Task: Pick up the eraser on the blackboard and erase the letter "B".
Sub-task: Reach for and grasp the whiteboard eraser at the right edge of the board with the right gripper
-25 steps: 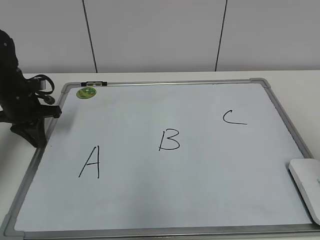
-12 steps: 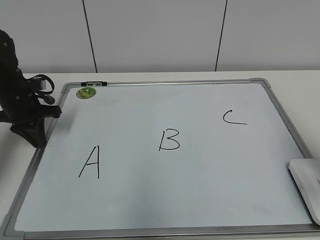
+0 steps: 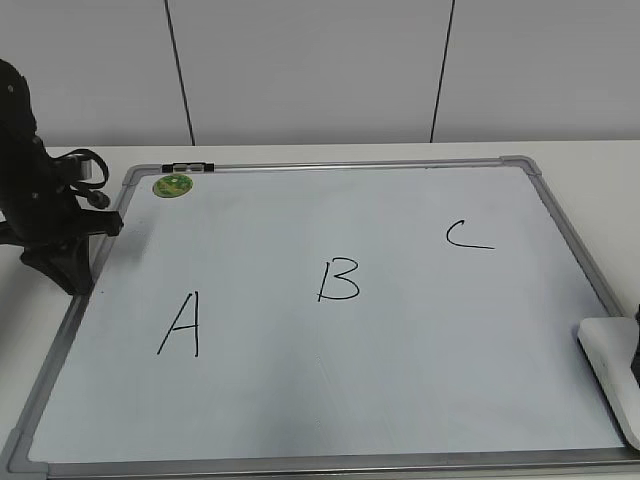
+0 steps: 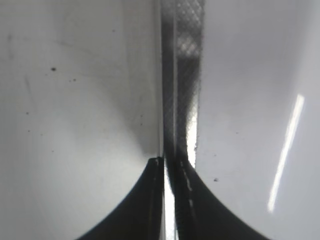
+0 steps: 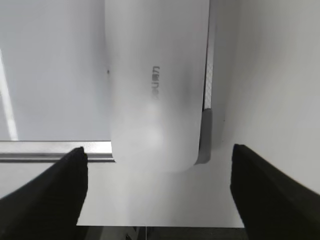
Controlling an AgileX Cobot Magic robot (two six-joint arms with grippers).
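The robot's right gripper will next grip the two long sides of the eraser, since the eraser's long body (image 5: 156, 80) is too long for the open fingers but narrow across.
The eraser (image 3: 610, 375), a flat white rounded block, lies on the whiteboard's (image 3: 330, 165) right edge near the front corner. The letter "B" (image 3: 338, 280) is in the board's middle, far left of the eraser. In the right wrist view the eraser (image 5: 155, 80) lies over the board's grey frame (image 5: 50, 148). My right gripper (image 5: 159, 177) is open, with its fingers wide apart just short of the eraser's near end. Only a dark sliver of it (image 3: 636, 345) shows in the exterior view. My left gripper (image 4: 164, 167) is shut on the board's left frame (image 4: 182, 75), holding it.
The letter "A" (image 3: 180, 325) is left of the "B" and the letter "C" (image 3: 468, 236) is to its upper right. A round green magnet (image 3: 172, 185) and a small black clip (image 3: 188, 167) sit at the board's top left. The left arm (image 3: 45, 215) stands at the board's left edge.
A dark bit of my right gripper has come into the exterior view at the right edge, beside the eraser. The eraser, the letters and the left arm have not moved.
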